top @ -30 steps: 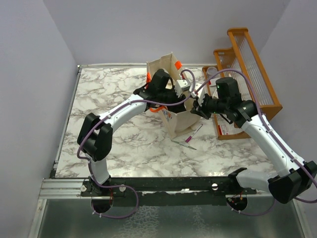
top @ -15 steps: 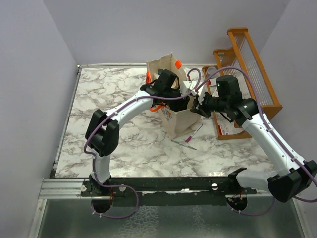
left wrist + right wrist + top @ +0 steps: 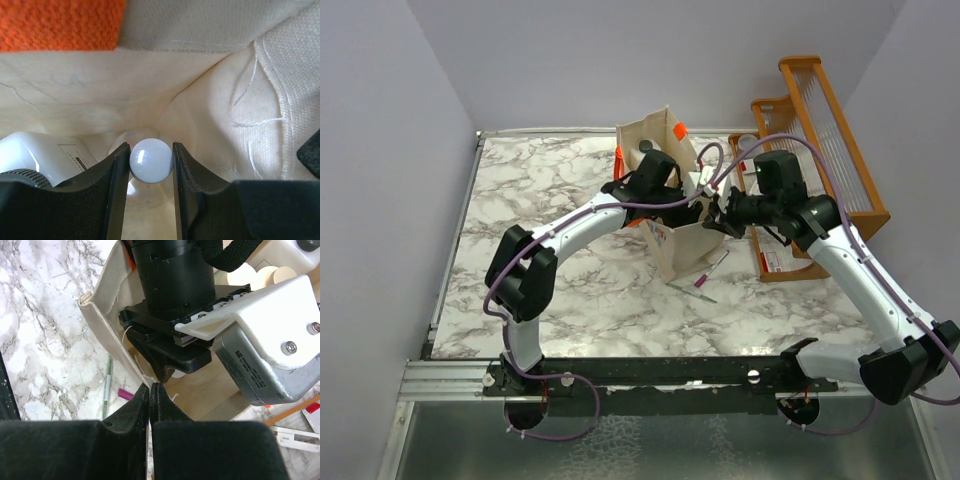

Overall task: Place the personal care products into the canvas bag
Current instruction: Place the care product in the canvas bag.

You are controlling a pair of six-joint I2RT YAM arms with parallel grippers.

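I should open my left gripper now. The body of the small clear bottle is low in the canvas corner of the bag, so the bottle would stay there if I let go.
The canvas bag [image 3: 682, 248] stands upright at the middle back of the table, with orange tabs [image 3: 60, 25]. My left gripper [image 3: 151, 162] is down inside the bag, shut on the round pale cap [image 3: 149, 157] of a small clear bottle held upright. A white bottle with a grey cap [image 3: 45, 157] lies in the bag to its left. My right gripper [image 3: 150, 386] is shut on the bag's near rim [image 3: 112, 305], just below the left gripper's fingers [image 3: 167, 360]. Cream round caps [image 3: 240, 275] show behind the left wrist.
An orange wooden slatted rack [image 3: 830, 140] stands at the back right, close to the right arm. A green pen [image 3: 106, 387] and a magenta one [image 3: 705, 278] lie on the marble just in front of the bag. Grey walls close the left, back and right.
The left wrist has moved a little right and down, deeper into the bag's mouth. The right gripper has stayed on the bag's rim.
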